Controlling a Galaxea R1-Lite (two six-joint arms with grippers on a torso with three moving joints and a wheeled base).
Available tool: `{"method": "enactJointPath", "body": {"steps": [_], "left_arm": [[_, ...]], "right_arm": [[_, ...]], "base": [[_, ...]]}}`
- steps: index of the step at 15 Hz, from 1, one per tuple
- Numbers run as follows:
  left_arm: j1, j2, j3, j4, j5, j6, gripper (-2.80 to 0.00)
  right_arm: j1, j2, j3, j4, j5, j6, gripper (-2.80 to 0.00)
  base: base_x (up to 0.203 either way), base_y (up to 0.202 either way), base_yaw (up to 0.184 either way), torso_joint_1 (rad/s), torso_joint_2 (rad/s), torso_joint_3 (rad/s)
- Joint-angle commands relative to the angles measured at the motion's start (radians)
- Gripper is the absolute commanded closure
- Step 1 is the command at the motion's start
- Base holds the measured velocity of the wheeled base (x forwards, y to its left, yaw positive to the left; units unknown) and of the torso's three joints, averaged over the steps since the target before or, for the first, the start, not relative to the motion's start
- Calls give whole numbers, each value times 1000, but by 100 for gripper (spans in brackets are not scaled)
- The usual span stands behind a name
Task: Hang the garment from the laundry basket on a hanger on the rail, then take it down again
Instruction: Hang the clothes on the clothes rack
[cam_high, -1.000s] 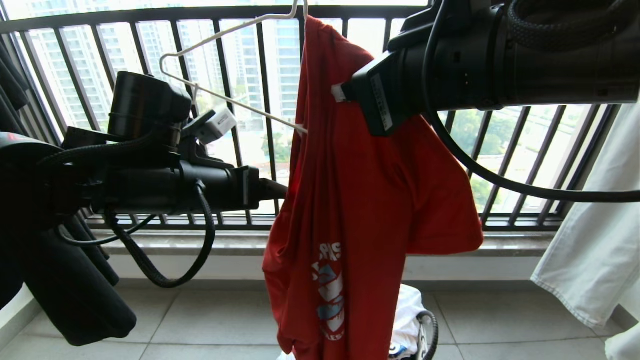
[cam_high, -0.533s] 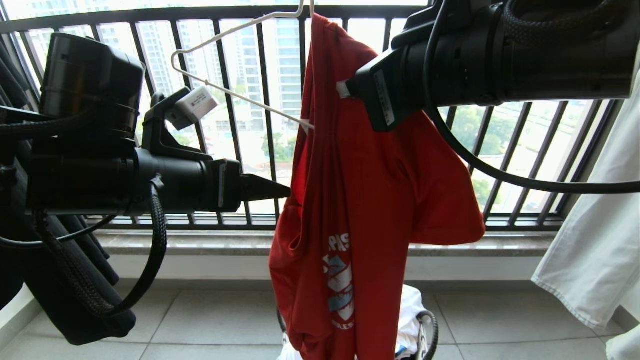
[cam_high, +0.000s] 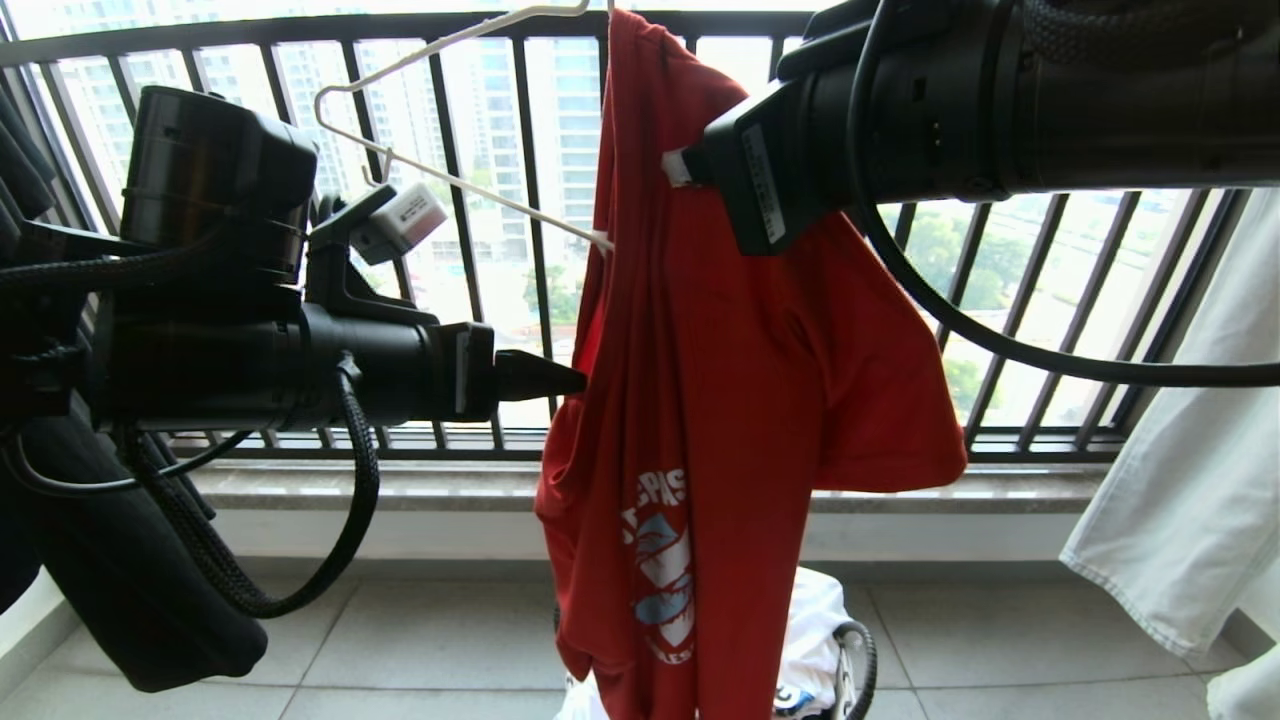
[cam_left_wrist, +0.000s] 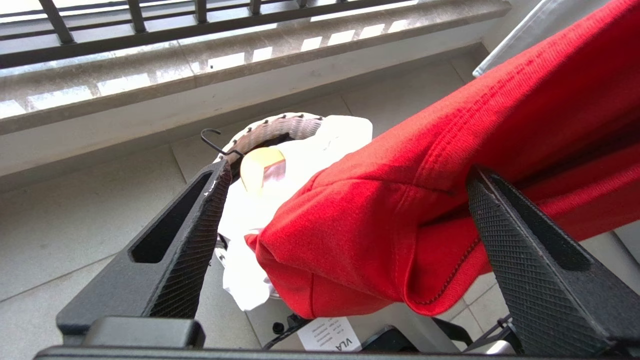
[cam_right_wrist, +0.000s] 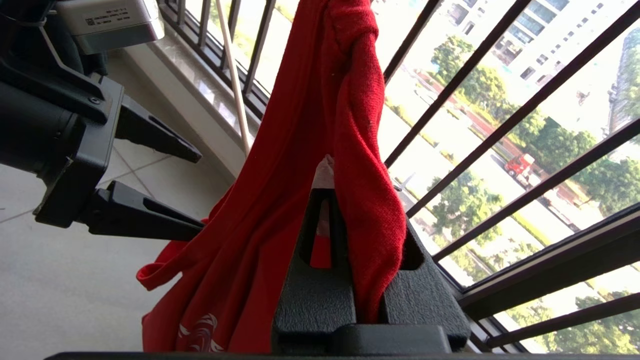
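Observation:
My left gripper still has to grab the red garment by its neckline (cam_high: 578, 414) next, so that it can draw the garment over the bare half of the wire hanger (cam_high: 450, 180).
The red garment (cam_high: 700, 400) hangs bunched on the right half of the cream wire hanger (cam_high: 450, 180), whose left half is bare. The hanger's hook runs out of the top of the head view, and the rail is out of view. My right gripper (cam_high: 680, 170) is shut on a fold of the garment (cam_right_wrist: 370, 150) near its top. At sleeve height, my left gripper (cam_high: 575, 380) stands open with the edge of the red shirt's neckline (cam_left_wrist: 360, 225) between its jaws (cam_left_wrist: 350, 172). Below on the floor sits the laundry basket (cam_left_wrist: 270, 131), holding white cloth.
A black garment (cam_high: 130, 580) hangs at the far left and a white one (cam_high: 1190, 450) at the far right. Behind the shirt are the dark barred window railing (cam_high: 500, 250) and a stone sill (cam_high: 400, 480). Grey floor tiles lie beneath.
My left wrist has risen a little beside the shirt. The hanger and garment have swung slightly. The right gripper has kept its hold in the same place.

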Motion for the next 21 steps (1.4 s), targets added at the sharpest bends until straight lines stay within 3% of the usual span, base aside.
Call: {"method": "enactJointPath", "body": {"steps": [1,3,7,11,19,20,21], "left_arm": [[1,29,21,-53,28,-2,-280],[1,37,53,-123,33,-4,-280],[1,37,58,-134,44,4,-280],[3,37,57,-134,198,86,-280],[13,24,58,-128,203,108,-280],[13,24,58,-128,203,108,0],[13,24,58,-128,203,108,0]], "right_arm": [[23,-19,4,4,-2,0,0],[44,-29,12,6,-17,0,0],[52,-28,11,7,-31,-2,0],[45,-20,11,7,-52,-5,0],[39,-17,3,7,-57,-6,0],[34,-17,1,7,-57,-7,0],[31,-17,1,7,-57,-6,0]], "base": [[0,0,0,0,0,0],[0,0,0,0,0,0],[0,0,0,0,0,0],[0,0,0,0,0,0],[0,0,0,0,0,0],[0,0,0,0,0,0],[0,0,0,0,0,0]]}}
